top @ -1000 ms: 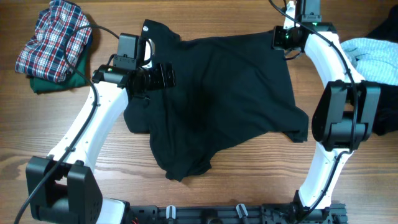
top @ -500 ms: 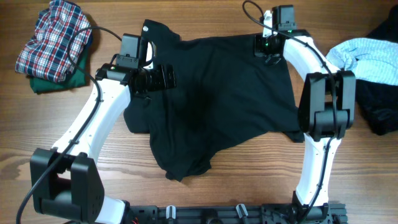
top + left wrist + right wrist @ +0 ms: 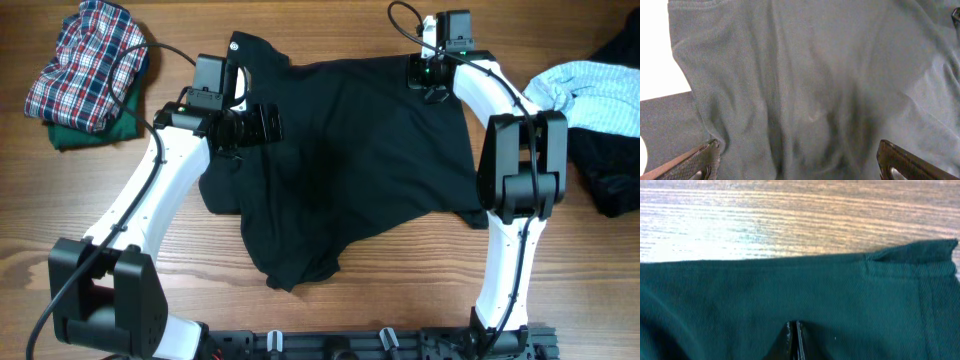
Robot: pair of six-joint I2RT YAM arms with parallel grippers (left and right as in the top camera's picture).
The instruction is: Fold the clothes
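Observation:
My left gripper should shut next and push the black T-shirt's wrinkled cloth (image 3: 815, 75) near the sleeve with closed fingers, to straighten it for folding.
A black T-shirt (image 3: 350, 150) lies spread and creased on the wooden table (image 3: 560, 270). My left gripper (image 3: 258, 122) hovers over the shirt's left part, near a sleeve. In the left wrist view its jaws (image 3: 800, 165) are wide open with wrinkled cloth (image 3: 815, 75) between and below them. My right gripper (image 3: 432, 78) is at the shirt's far right corner. In the right wrist view its fingers (image 3: 794, 330) are pressed together on flat cloth (image 3: 740, 295), just inside the hem. I see no fold pinched between them.
A plaid shirt (image 3: 85, 60) lies on a green garment (image 3: 90, 135) at the far left. A light blue garment (image 3: 590, 95) and a dark one (image 3: 610, 180) lie at the right edge. Bare wood (image 3: 790, 215) shows beyond the hem.
The right arm swung left and down from the shirt's corner edge onto the cloth, then slowed. The left arm and the shirt have barely moved.

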